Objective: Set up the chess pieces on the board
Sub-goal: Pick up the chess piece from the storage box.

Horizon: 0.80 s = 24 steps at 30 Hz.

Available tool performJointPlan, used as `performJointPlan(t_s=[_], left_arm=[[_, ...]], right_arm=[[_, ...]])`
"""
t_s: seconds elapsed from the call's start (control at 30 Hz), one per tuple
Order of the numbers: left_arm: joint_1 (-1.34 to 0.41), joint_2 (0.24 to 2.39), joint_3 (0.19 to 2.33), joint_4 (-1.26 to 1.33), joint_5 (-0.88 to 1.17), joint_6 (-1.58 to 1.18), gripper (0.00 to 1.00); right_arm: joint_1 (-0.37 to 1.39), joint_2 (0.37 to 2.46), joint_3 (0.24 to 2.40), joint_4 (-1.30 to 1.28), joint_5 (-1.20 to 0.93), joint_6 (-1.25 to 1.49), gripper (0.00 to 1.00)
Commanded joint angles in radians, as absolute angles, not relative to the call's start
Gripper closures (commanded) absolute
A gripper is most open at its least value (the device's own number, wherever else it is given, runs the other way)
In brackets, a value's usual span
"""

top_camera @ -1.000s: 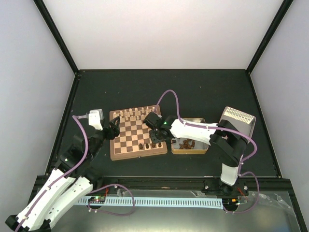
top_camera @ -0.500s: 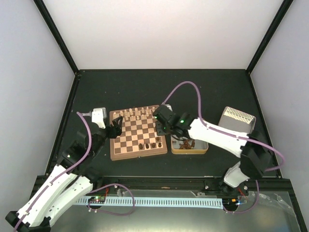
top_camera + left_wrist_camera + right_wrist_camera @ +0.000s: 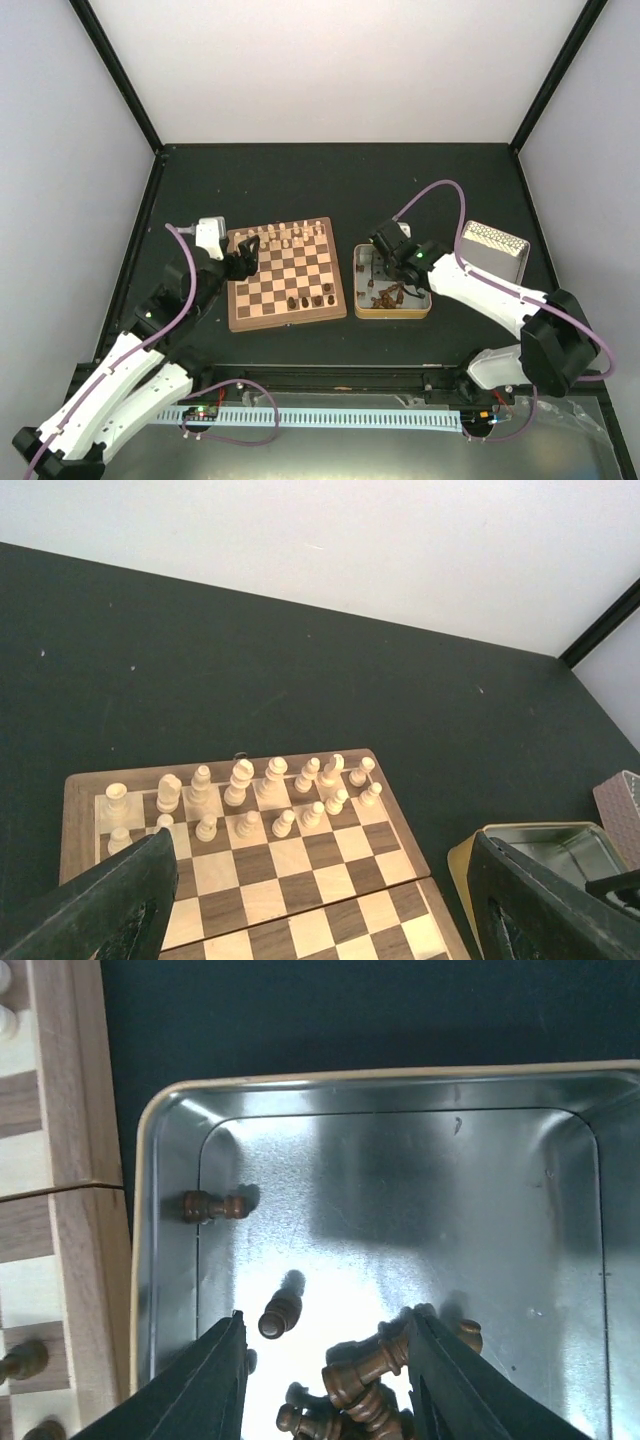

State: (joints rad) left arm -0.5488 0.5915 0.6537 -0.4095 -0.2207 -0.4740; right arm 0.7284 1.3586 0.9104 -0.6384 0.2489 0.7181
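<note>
I need to grab the loose dark pawn by its round head with my right gripper next, so that its base stays free to stand on the board.
The board (image 3: 285,275) lies left of centre, with pale cream chessmen (image 3: 285,237) along its far rows. Several dark chess pieces (image 3: 311,298) stand near its front right corner. More dark chess pieces (image 3: 370,1380) lie heaped in the shiny metal tin (image 3: 400,1160), and one pawn (image 3: 280,1313) and another pawn (image 3: 213,1205) lie apart from the heap. My right gripper (image 3: 325,1315) hangs open over the tin and holds nothing; its fingers (image 3: 200,1380) flank the heap. My left gripper (image 3: 320,900) is open and empty above the board's left side (image 3: 300,855).
The tin (image 3: 392,283) sits just right of the board, and its patterned lid (image 3: 492,250) lies further right. The board's border (image 3: 75,1160) runs along the left of the right wrist view. Black table all round; pale walls behind.
My right arm swung right, from over the board's front right squares to above the tin, and its jaws opened. The left arm shifted only slightly.
</note>
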Motion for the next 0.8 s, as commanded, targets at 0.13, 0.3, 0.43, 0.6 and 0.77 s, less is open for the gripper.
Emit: performJointPlan(t_s=[0.13,0.3,0.43,0.6,0.77], left_arm=[[-0.54,0.586,0.653,-0.325,-0.217,-0.467,0.19],[-0.54,0.603,0.645,-0.31,-0.208,-0.475,0.19],[-0.54,0.614,0.647,-0.31,-0.198,-0.48,0.19],[-0.54,0.615,0.65,-0.314,-0.196,-0.48,0.19],[-0.54,0.615,0.65,-0.319,-0.192,-0.484,0.19]], right_arm=[[0.714,1.465,0.892,-0.557,0.152,0.658,0.6],[0.715,1.529,0.899,-0.529,0.123,0.642,0.69],[0.714,1.571,0.904,-0.518,0.111,0.637,0.71],[0.715,1.592,0.901,-0.511,0.092,0.634,0.75],[0.715,1.599,0.9,-0.513,0.088,0.632,0.76]])
